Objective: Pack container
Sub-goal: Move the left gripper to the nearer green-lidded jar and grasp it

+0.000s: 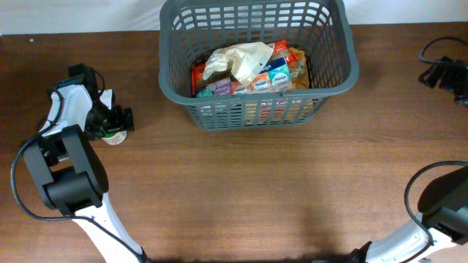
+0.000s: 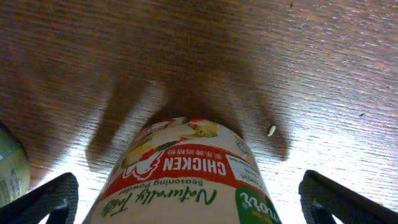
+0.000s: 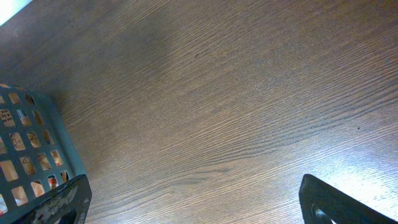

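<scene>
I should close my left gripper on the can now, because the can is deep between my open fingers, with one finger on either side of its label.
The container (image 1: 330,86), a dark grey lattice basket, stands at the back centre and holds several snack packets (image 1: 248,71). A chicken seasoning powder can (image 2: 184,177) with a red and cream label stands on the table at the left (image 1: 114,136). My left gripper (image 1: 115,121) is open, with one jaw on each side of the can (image 2: 189,208) and a gap on both sides. My right gripper (image 1: 439,73) is open at the far right, nothing between its fingers (image 3: 199,208). A corner of the container (image 3: 34,149) shows in the right wrist view.
A pale greenish rounded object (image 2: 9,168) sits at the left edge of the left wrist view, beside the can. Bare brown wooden table (image 1: 278,190) spreads in front of the basket. A black cable (image 1: 431,50) lies by the right arm.
</scene>
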{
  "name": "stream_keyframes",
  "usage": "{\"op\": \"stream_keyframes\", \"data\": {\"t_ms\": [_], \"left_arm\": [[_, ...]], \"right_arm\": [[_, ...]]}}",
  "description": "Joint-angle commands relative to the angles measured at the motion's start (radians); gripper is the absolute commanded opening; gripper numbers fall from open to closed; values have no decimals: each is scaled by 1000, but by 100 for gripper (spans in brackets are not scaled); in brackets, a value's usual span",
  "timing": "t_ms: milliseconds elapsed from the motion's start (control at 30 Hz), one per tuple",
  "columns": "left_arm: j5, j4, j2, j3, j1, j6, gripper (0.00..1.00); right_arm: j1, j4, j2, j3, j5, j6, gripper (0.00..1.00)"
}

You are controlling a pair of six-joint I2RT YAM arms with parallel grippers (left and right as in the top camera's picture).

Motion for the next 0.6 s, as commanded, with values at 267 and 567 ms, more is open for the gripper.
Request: {"op": "stream_keyframes", "data": {"t_ms": [267, 567], "left_arm": [[11, -14, 16, -8, 7, -5, 84], [11, -33, 16, -5, 7, -5, 71]], "right_arm": [[3, 2, -15, -4, -8, 8, 99], [3, 1, -15, -4, -8, 8, 99]]}}
